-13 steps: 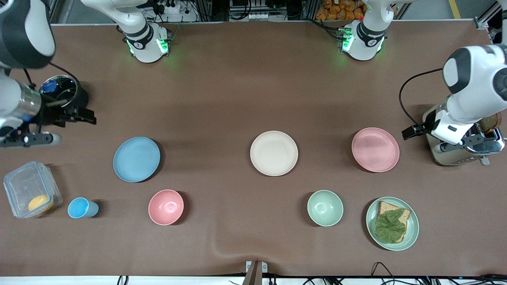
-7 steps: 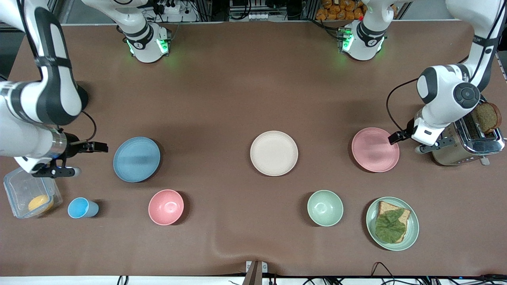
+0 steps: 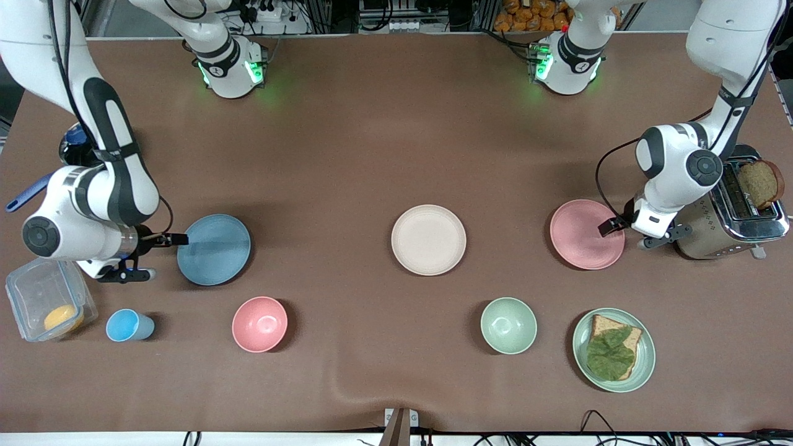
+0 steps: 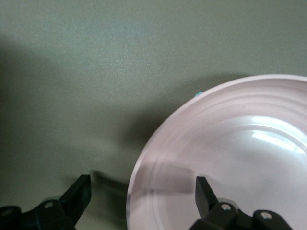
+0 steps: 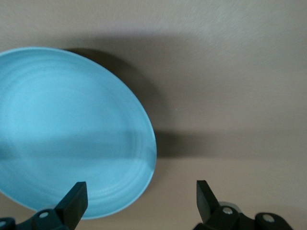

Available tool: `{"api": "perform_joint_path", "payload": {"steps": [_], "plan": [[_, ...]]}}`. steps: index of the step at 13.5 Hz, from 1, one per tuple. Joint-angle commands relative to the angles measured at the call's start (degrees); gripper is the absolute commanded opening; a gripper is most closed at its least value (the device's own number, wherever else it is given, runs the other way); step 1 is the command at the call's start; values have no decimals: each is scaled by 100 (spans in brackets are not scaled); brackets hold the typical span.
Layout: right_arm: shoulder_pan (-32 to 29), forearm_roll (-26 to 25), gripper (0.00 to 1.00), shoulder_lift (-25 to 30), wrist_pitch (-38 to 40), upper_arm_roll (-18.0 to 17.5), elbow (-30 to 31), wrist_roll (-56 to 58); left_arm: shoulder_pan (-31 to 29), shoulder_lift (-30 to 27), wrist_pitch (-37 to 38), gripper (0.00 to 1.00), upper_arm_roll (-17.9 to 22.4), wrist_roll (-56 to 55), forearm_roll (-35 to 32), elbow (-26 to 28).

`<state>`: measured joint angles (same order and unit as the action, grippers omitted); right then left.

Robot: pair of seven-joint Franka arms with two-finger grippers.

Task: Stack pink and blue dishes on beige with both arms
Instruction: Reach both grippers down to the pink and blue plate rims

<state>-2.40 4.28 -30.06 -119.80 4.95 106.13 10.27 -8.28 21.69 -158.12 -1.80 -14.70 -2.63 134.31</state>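
My right gripper should lower about 4 cm before closing on the blue plate's rim [image 5: 149, 177], since its fingers are still above the plate's rim, one over the rim's inner side [image 5: 72, 139] and the other outside it.
The light blue plate [image 3: 214, 249] lies toward the right arm's end of the table. The pale pink plate [image 3: 582, 238] lies toward the left arm's end, and the beige plate [image 3: 429, 240] sits between them. My right gripper [image 3: 178, 238] is low at the blue plate's outer rim. In the right wrist view it [image 5: 139, 194] stands open, with the blue plate's [image 5: 67, 134] edge between its fingers, untouched. My left gripper [image 3: 607, 227] is at the pink plate's outer rim. In the left wrist view it [image 4: 143, 191] is open astride the pink plate's [image 4: 230, 163] edge.
A toaster [image 3: 731, 229] holding bread stands just past the left gripper. A green plate [image 3: 647, 362] with bread and a leaf, a green bowl [image 3: 508, 325], a pink bowl [image 3: 259, 324], a blue cup [image 3: 127, 325] and a clear container [image 3: 37, 291] lie nearer the camera.
Both arms have come down and swung inward. The right gripper has reached the blue plate's rim, and the left gripper has moved from the toaster to the pink plate's rim.
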Motion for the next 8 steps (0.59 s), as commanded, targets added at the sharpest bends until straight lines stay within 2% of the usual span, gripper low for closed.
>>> {"api": "perform_joint_path", "payload": {"steps": [1, 2, 3, 5, 6, 7, 8], "plan": [[-59, 169, 100, -219, -165, -46, -48, 115, -33, 19, -105, 46, -31, -77, 25, -19], [-67, 169, 100, -290, -210, -46, -57, 115, -33, 10, -105, 34, -31, -77, 25, -19], [-85, 169, 100, -325, -271, -46, -57, 115, -33, -7, -105, 28, -31, -68, 25, -19], [-85, 169, 100, -430, -359, -46, -66, 115, -33, -51, -97, 5, -31, -68, 25, -27], [-85, 169, 100, -509, -403, -46, -66, 115, -42, -77, -97, 0, -31, -68, 25, -27], [-85, 169, 97, -580, -438, -46, -66, 115, -68, -104, -97, 0, -40, -68, 25, -27], [-85, 178, 53, -589, -465, -46, -66, 124, -68, -130, -97, 0, -40, -51, 25, -36]]}}
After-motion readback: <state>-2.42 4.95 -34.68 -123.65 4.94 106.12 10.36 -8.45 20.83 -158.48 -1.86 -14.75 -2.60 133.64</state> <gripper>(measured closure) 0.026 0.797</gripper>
